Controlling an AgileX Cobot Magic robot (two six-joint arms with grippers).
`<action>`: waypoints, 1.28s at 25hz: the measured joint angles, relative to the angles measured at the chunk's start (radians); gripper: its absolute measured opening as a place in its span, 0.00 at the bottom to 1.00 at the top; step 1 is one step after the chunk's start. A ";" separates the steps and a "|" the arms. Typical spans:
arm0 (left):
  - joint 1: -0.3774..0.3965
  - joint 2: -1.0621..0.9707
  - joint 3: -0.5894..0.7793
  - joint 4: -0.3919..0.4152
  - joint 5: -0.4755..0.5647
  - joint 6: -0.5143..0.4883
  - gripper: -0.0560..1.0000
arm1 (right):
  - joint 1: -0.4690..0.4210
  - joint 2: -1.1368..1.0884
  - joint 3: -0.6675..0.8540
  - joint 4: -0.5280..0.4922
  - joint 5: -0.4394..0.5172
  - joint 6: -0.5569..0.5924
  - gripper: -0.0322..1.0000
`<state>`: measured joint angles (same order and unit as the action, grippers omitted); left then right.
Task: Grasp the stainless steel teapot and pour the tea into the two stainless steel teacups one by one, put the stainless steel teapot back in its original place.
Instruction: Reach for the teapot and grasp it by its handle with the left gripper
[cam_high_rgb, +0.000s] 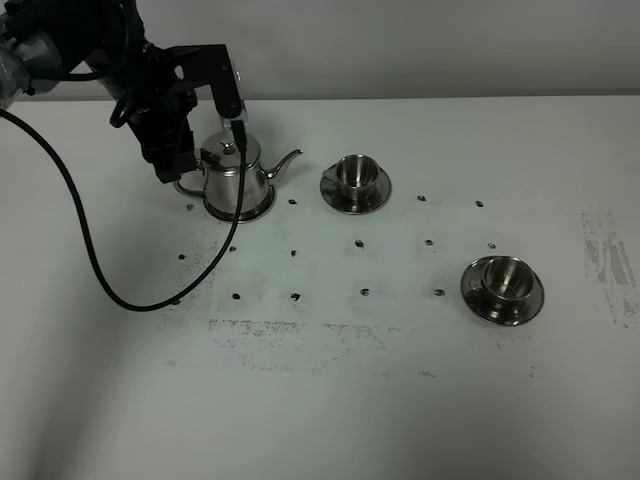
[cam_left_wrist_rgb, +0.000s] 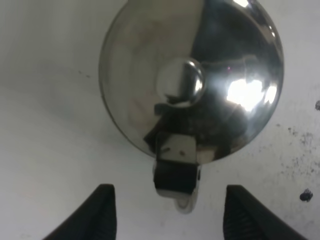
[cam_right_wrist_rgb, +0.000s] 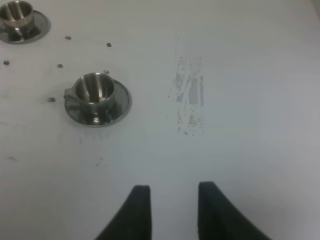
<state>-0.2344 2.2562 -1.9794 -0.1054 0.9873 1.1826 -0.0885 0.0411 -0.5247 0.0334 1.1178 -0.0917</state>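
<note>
My left gripper is open and tabletop shows between its fingers and the handle, so it should move down about 4 cm to the teapot handle (cam_left_wrist_rgb: 176, 172) before it closes on the handle.
The stainless steel teapot (cam_high_rgb: 237, 178) stands upright at the back left on a flat saucer, its original place (cam_high_rgb: 262, 209), with its spout toward the right. My left gripper (cam_high_rgb: 184, 172) is a little above the pot's loop handle (cam_left_wrist_rgb: 176, 175). It is open (cam_left_wrist_rgb: 170, 194), one finger on each side of the handle and clear of it. One of the two stainless steel teacups (cam_high_rgb: 355, 172) sits on its saucer just right of the spout. The other teacup (cam_high_rgb: 505, 280) sits farther right and nearer. My right gripper (cam_right_wrist_rgb: 172, 197) hovers over bare table, jaws slightly apart and empty, with both teacups (cam_right_wrist_rgb: 95, 92) (cam_right_wrist_rgb: 17, 15) ahead of it.
A black cable (cam_high_rgb: 90, 260) loops from the left arm over the table left of the teapot. Small dark marks dot the white table (cam_high_rgb: 330, 400) in rows. Scuffed patches (cam_high_rgb: 610, 265) show at the right and near the front middle.
</note>
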 joint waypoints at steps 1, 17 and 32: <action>-0.001 0.001 0.000 0.000 0.000 -0.007 0.50 | 0.000 0.000 0.000 0.000 0.000 0.000 0.25; -0.019 0.059 0.000 -0.001 -0.039 -0.027 0.50 | 0.000 0.000 0.000 0.000 0.000 0.000 0.25; -0.026 0.062 0.000 -0.001 -0.045 -0.127 0.48 | 0.000 0.000 0.000 0.000 0.000 0.000 0.25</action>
<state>-0.2603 2.3184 -1.9794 -0.1068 0.9424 1.0552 -0.0885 0.0411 -0.5247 0.0334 1.1178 -0.0917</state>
